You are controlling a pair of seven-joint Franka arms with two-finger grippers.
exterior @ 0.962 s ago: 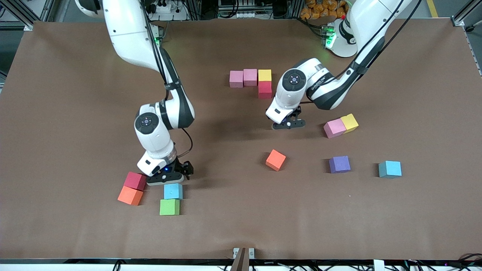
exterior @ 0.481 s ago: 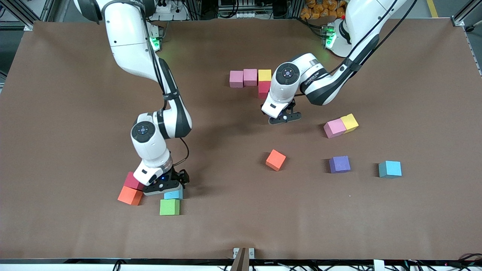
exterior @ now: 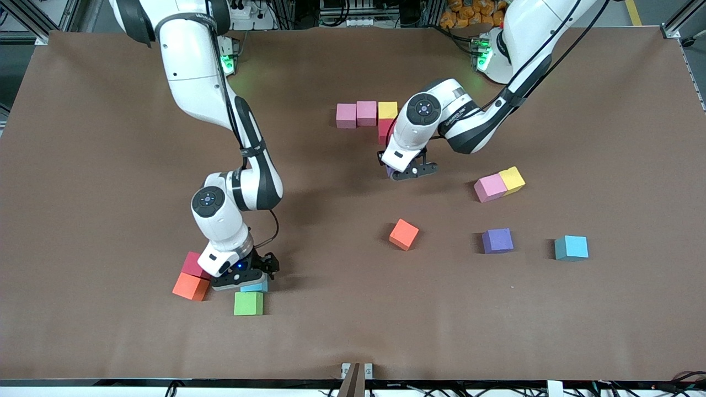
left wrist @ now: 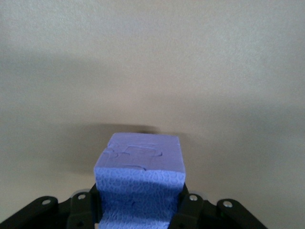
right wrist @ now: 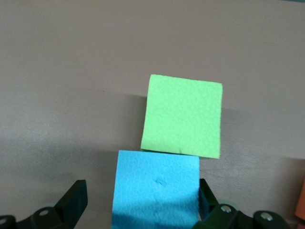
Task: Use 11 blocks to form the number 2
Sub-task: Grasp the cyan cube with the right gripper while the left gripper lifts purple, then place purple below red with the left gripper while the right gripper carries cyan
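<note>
My right gripper closes on the light blue block now, since its fingers stand on either side of the light blue block, next to the green block [exterior: 249, 304].
My left gripper [exterior: 407, 171] is shut on a purple block [left wrist: 140, 176] and hangs low over the table beside the red block [exterior: 384, 130]. That red block, a yellow one [exterior: 388, 110] and two pink ones [exterior: 366, 112] [exterior: 346, 115] form a row with a corner, part of the number 2. My right gripper [exterior: 244, 277] is open and down around a light blue block [right wrist: 157, 186], with a finger on either side. A green block [right wrist: 183, 116] touches that light blue one, nearer to the front camera.
A red block [exterior: 192, 264] and an orange block [exterior: 190, 286] lie beside the right gripper. Loose toward the left arm's end lie an orange block [exterior: 404, 234], a purple block [exterior: 497, 241], a light blue block [exterior: 571, 247] and a touching pink [exterior: 490, 187] and yellow [exterior: 512, 179] pair.
The left gripper has carried the purple block toward the red block of the row. The right gripper has come down over the light blue block, still open.
</note>
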